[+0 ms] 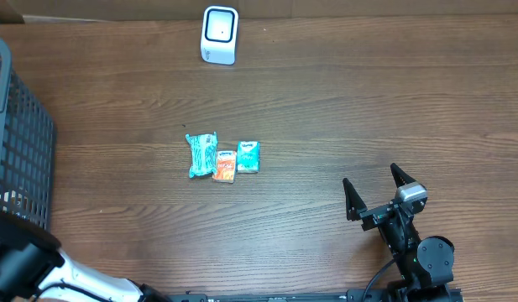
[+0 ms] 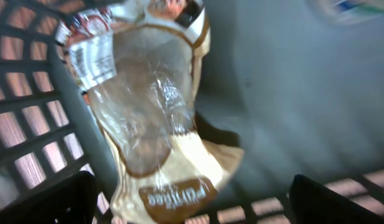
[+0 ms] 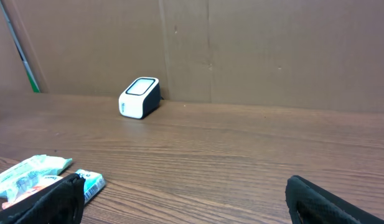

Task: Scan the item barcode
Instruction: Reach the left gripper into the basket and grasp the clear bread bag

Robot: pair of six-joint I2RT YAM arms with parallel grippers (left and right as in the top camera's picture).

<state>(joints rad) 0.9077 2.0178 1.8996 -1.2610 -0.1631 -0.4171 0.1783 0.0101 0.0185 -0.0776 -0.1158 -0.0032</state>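
My left gripper grabs the snack bag across its lower windowed part [image 2: 145, 142] next, away from the white barcode sticker [image 2: 92, 57], which stays free to scan.
In the left wrist view a clear-windowed snack bag [image 2: 157, 118] with a brown label and a white barcode sticker [image 2: 92, 57] lies inside the grey basket [image 2: 30, 130]. My left gripper [image 2: 193, 200] hovers open just over the bag's lower end, one finger on each side and not touching it. The white barcode scanner [image 1: 219, 35] stands at the table's far edge and shows again in the right wrist view as the scanner [image 3: 140, 97]. My right gripper [image 1: 370, 178] rests open and empty at the front right, its fingers [image 3: 48, 202] spread wide.
The basket [image 1: 15, 143] fills the left edge of the table. A teal packet [image 1: 201, 154], an orange packet [image 1: 225, 166] and a small teal packet [image 1: 248, 156] lie side by side mid-table. A cardboard wall [image 3: 241, 50] backs the table.
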